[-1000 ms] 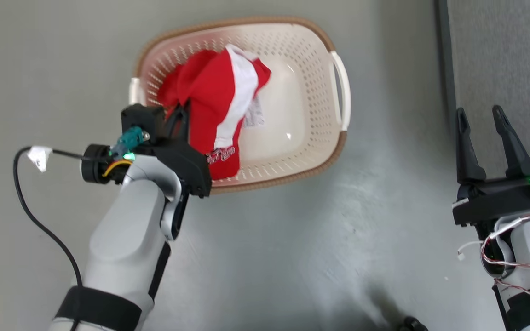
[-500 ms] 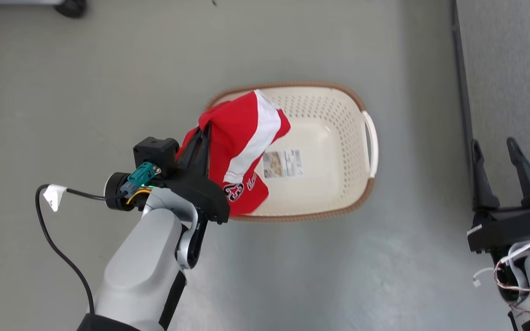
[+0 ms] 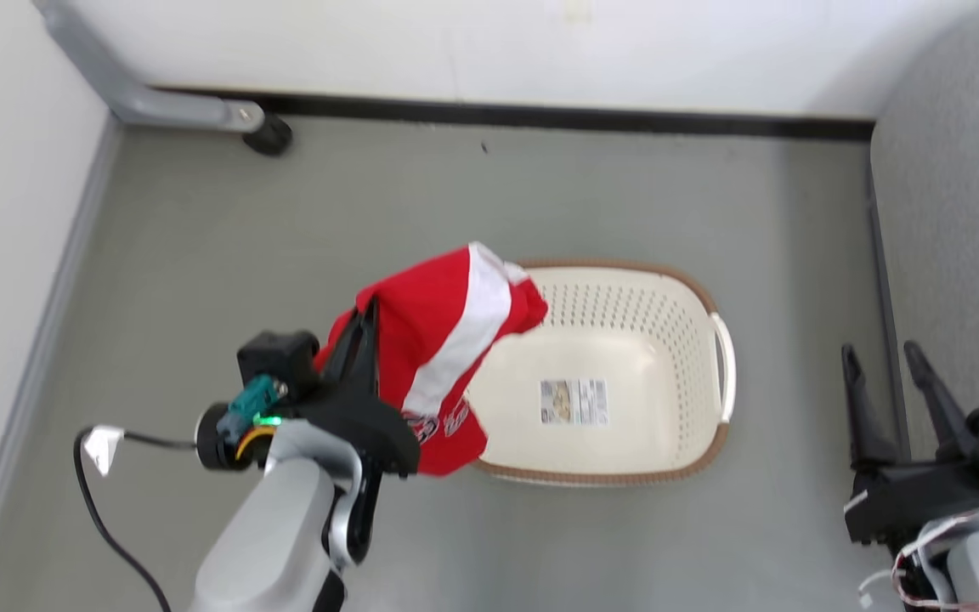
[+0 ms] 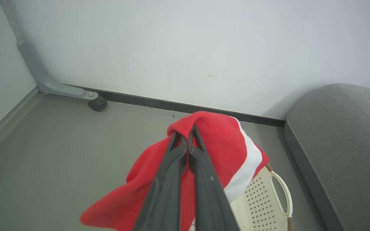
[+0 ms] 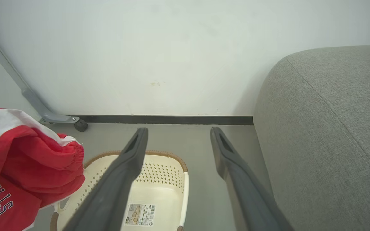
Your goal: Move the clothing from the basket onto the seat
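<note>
I need to grab the red shorts by a plain red fold [image 3: 416, 306] with my right gripper next, to move the clothing from the basket onto the grey seat [image 3: 965, 245].
My left gripper [image 3: 368, 314] is shut on the red shorts [image 3: 438, 340], which have a white stripe and dark lettering. They hang from its fingers above the left end of the cream perforated basket [image 3: 693, 293]. In the left wrist view the gripper [image 4: 186, 132] pinches a fold of the shorts [image 4: 223, 141] over the basket [image 4: 262, 199]. The basket's floor shows a label [image 3: 574, 402] and no other cloth; the jersey is out of view. My right gripper [image 3: 879, 350] stands open beside the grey sofa [image 3: 957, 238], holding nothing. The right wrist view shows that gripper [image 5: 178, 130], the shorts [image 5: 27, 154], the basket [image 5: 169, 170] and the sofa [image 5: 326, 128].
A white wall with a black baseboard [image 3: 540, 115] closes the far side. A grey metal leg with a black caster [image 3: 267, 136] stands in the far left corner. Grey floor [image 3: 285, 221] surrounds the basket. A black cable [image 3: 107, 510] loops off my left wrist.
The head camera has tilted up, so the basket sits lower in the picture and the wall has come into view. My left gripper has lifted the shorts up out of the basket.
</note>
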